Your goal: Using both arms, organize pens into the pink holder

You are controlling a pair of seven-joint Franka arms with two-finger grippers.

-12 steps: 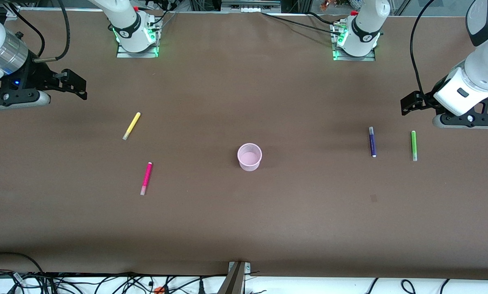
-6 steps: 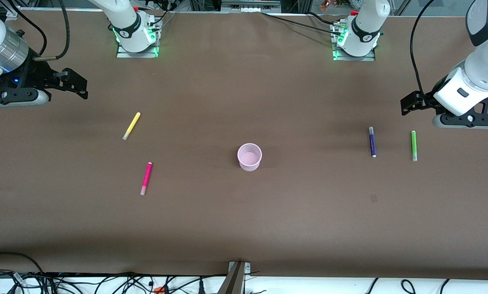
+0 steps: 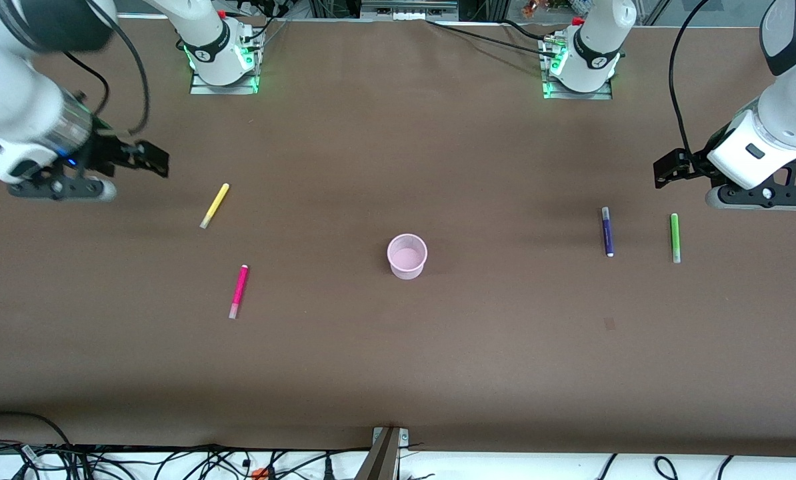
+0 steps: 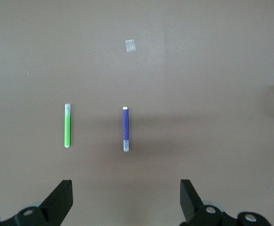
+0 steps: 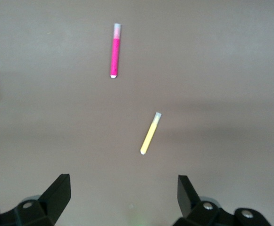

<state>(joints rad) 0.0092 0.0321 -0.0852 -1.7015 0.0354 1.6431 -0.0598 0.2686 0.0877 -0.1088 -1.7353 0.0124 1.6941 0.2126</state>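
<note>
Next, my right gripper will grab the magenta pen by its solid-colored end (image 3: 243,272). Then it should drop the pen into the pink holder (image 3: 407,256).
The pink holder (image 3: 407,256) stands upright and empty at mid table. The yellow pen (image 3: 215,205) and the magenta pen (image 3: 238,291) lie toward the right arm's end. The purple pen (image 3: 607,231) and the green pen (image 3: 675,237) lie toward the left arm's end. My right gripper (image 3: 153,160) is open and empty, up over bare table beside the yellow pen. Its wrist view shows the yellow pen (image 5: 150,133) and the magenta pen (image 5: 114,51) ahead of the open gripper (image 5: 124,193). My left gripper (image 3: 666,170) is open and empty, waiting above the table near the green pen (image 4: 67,125) and the purple pen (image 4: 125,129).
A small pale patch (image 3: 609,323) marks the brown table surface nearer the front camera than the purple pen. The arm bases (image 3: 223,57) stand along the table's back edge. Cables lie along the front edge (image 3: 171,460).
My right arm has swung toward the yellow pen, bringing its gripper closer to it. The left arm, the pens and the holder have not moved.
</note>
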